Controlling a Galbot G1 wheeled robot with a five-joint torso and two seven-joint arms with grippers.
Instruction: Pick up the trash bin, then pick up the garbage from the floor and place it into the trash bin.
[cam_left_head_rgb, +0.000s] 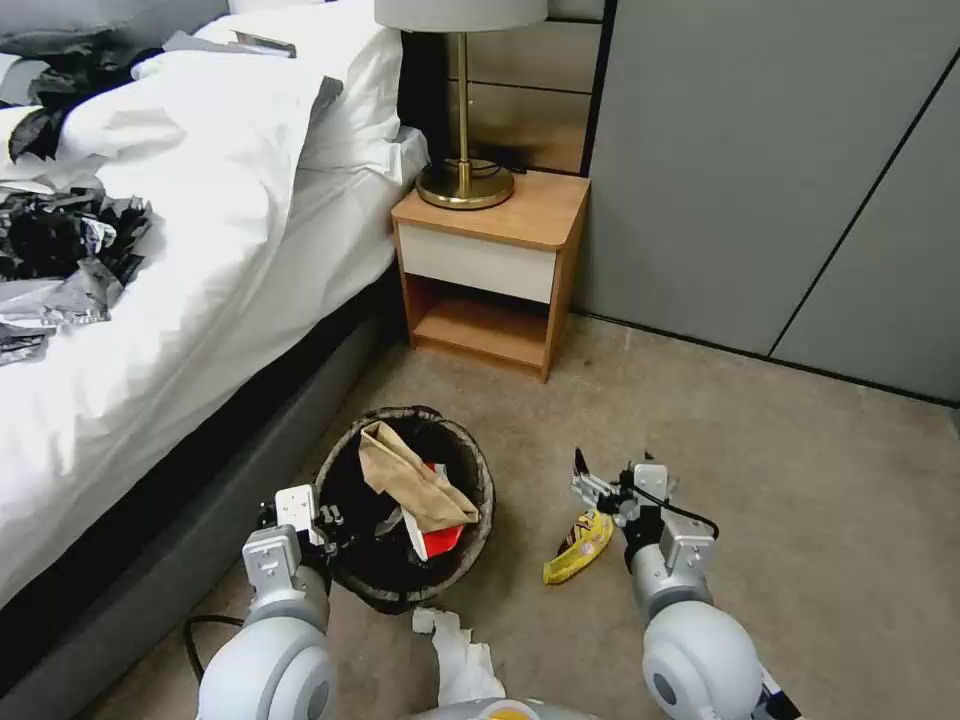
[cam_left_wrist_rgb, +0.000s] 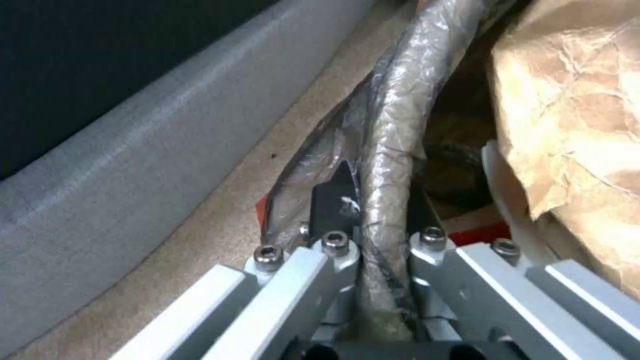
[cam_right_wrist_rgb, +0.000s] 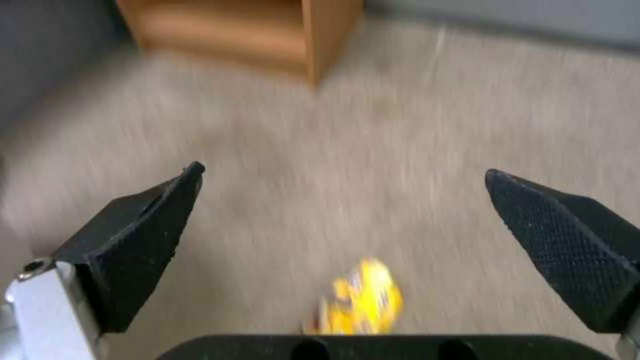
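Next, my right gripper grabs the yellow snack wrapper by its middle (cam_left_head_rgb: 578, 548), to drop the garbage into the trash bin.
The trash bin (cam_left_head_rgb: 484, 480), lined with a dark bag, stands on the carpet beside the bed. In it lie a crumpled brown paper bag (cam_left_head_rgb: 415, 478) and a red-and-white cup (cam_left_head_rgb: 440, 540). My left gripper (cam_left_head_rgb: 330, 520) is shut on the bin's near-left rim; the left wrist view shows its fingers (cam_left_wrist_rgb: 333, 200) pinching the bag-wrapped rim (cam_left_wrist_rgb: 393, 150) next to the paper bag (cam_left_wrist_rgb: 580, 125). A yellow snack wrapper (cam_left_head_rgb: 578, 548) lies on the floor right of the bin. My right gripper (cam_left_head_rgb: 612, 472) hovers just past it, open wide (cam_right_wrist_rgb: 341, 172), the wrapper (cam_right_wrist_rgb: 363, 300) below it. A white tissue (cam_left_head_rgb: 462, 655) lies by my base.
The bed (cam_left_head_rgb: 180, 300) and its grey frame (cam_left_wrist_rgb: 133, 150) run along the left. A wooden nightstand (cam_left_head_rgb: 490, 270) with a brass lamp (cam_left_head_rgb: 463, 150) stands behind the bin, grey wall panels (cam_left_head_rgb: 780, 170) beyond. A black cable (cam_left_head_rgb: 190, 635) lies at lower left. Bare carpet (cam_left_head_rgb: 820, 500) spreads to the right.
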